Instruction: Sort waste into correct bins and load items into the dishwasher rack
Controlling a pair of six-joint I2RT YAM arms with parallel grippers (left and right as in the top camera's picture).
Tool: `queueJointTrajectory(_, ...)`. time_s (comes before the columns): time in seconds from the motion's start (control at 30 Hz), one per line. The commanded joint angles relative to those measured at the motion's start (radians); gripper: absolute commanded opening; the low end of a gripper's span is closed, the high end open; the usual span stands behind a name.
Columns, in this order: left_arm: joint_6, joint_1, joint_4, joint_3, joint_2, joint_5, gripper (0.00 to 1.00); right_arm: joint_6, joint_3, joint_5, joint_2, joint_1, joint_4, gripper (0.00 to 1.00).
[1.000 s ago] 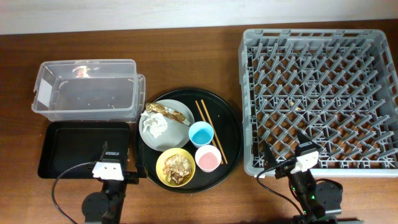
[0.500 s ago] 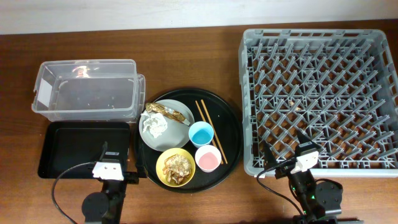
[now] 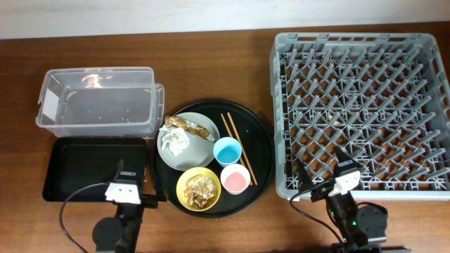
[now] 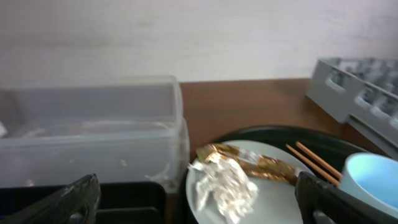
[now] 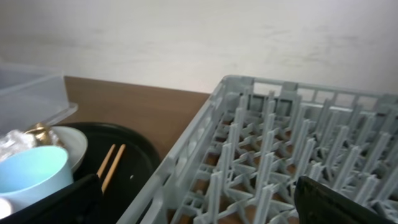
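The pink cup's far side should stay free for handover, so my left gripper should grab the pink cup's rim nearest the yellow bowl next.
A grey plate (image 3: pixel 199 158) on a round black tray (image 3: pixel 260 144) holds a crumpled white tissue (image 3: pixel 175 143) and a golden-brown wrapper (image 3: pixel 191 127). A yellow bowl (image 3: pixel 184 199) holds tan food scraps (image 3: pixel 200 187). A light blue cup (image 3: pixel 227 151), a pink cup (image 3: pixel 234 179) and two chopsticks (image 3: pixel 239 148) lie beside them. The clear tub (image 3: pixel 98 102) and black rectangular tray (image 3: pixel 95 169) are at the left, the grey rack (image 3: pixel 362 109) at the right. My left gripper (image 3: pixel 125 179) and right gripper (image 3: pixel 339 172) are open and empty at the front edge. The left wrist view shows tissue (image 4: pixel 225 186) and wrapper (image 4: pixel 249 163).
The round black tray sits between the bins and the rack. Bare wooden table (image 3: pixel 211 67) lies behind it. Cables loop near both arm bases at the table's front edge.
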Motion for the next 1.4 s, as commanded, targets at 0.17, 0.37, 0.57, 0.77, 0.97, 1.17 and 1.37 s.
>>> queueJointTrajectory(0.17,-0.077,0.005,0.134,0.018,0.011,0.426,0.99,0.037,0.042,-0.352,-0.007,-0.008,0.001,0.99)
queueJointTrajectory(0.37,-0.148,0.006,-0.048,0.342,0.089,0.431,0.99,0.067,0.464,-0.269,0.051,-0.008,-0.400,0.99)
queueJointTrajectory(0.57,-0.143,0.006,-0.518,0.729,0.433,0.430,0.99,0.053,0.909,-0.178,0.357,-0.008,-0.885,0.99)
queueJointTrajectory(0.77,-0.156,0.003,-0.640,0.871,0.650,0.569,0.99,0.064,1.045,-0.226,0.565,-0.008,-1.029,0.99)
queueJointTrajectory(0.97,-0.163,-0.182,-0.747,0.871,0.846,0.445,0.79,0.130,1.045,-0.256,0.626,-0.008,-1.032,0.99)
queueJointTrajectory(1.17,-0.348,-0.581,-0.758,0.871,1.122,0.025,0.64,0.164,1.045,-0.249,0.659,-0.008,-1.033,0.99)
queueJointTrajectory(1.37,-0.415,-0.729,-0.607,0.871,1.372,-0.134,0.50,0.182,1.044,-0.249,0.683,-0.008,-1.040,0.99)
